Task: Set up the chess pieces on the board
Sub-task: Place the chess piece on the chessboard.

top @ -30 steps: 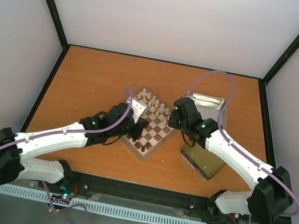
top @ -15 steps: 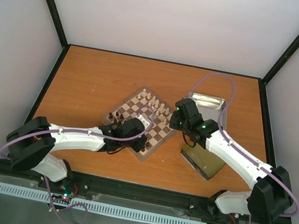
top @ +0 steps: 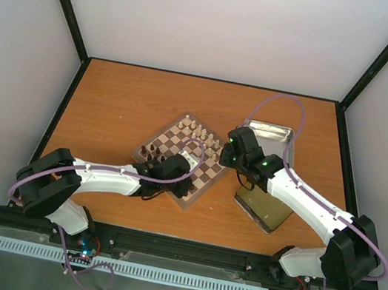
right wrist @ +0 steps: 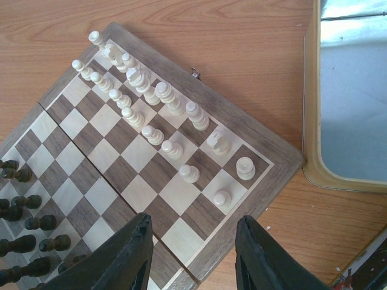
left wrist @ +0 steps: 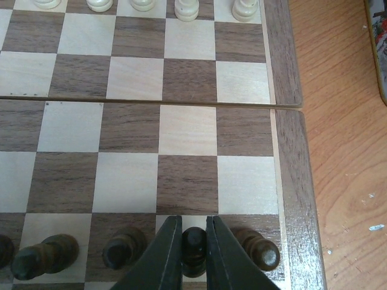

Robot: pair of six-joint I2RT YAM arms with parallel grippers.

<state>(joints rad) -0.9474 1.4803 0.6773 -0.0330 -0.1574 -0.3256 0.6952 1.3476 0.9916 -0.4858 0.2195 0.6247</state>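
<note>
The dark chess piece stands in its light square, in a row with its neighbours, so the left gripper should open now.
The board (top: 176,144) lies turned diagonally in mid-table. In the left wrist view my left gripper (left wrist: 194,228) is shut on a dark chess piece (left wrist: 195,249) that stands on a light square of the board (left wrist: 187,130), close to its right rim. Other dark chess pieces stand beside it in the same row: one to the right (left wrist: 261,252), three to the left (left wrist: 123,251). My right gripper (right wrist: 193,241) hangs open above the board's corner (right wrist: 124,166), holding nothing. More dark chess pieces (right wrist: 24,220) show at the left edge of that view.
Cream chessmen (right wrist: 163,96) fill two rows on the board's far side. An open metal tin (top: 271,134) stands right of the board, and a second tin (top: 264,208) lies nearer, under the right arm. Black frame posts and white walls bound the table.
My left arm has swung down from over the board's middle to its near right edge, and its gripper now sits low in the dark row. The right arm has not moved.
</note>
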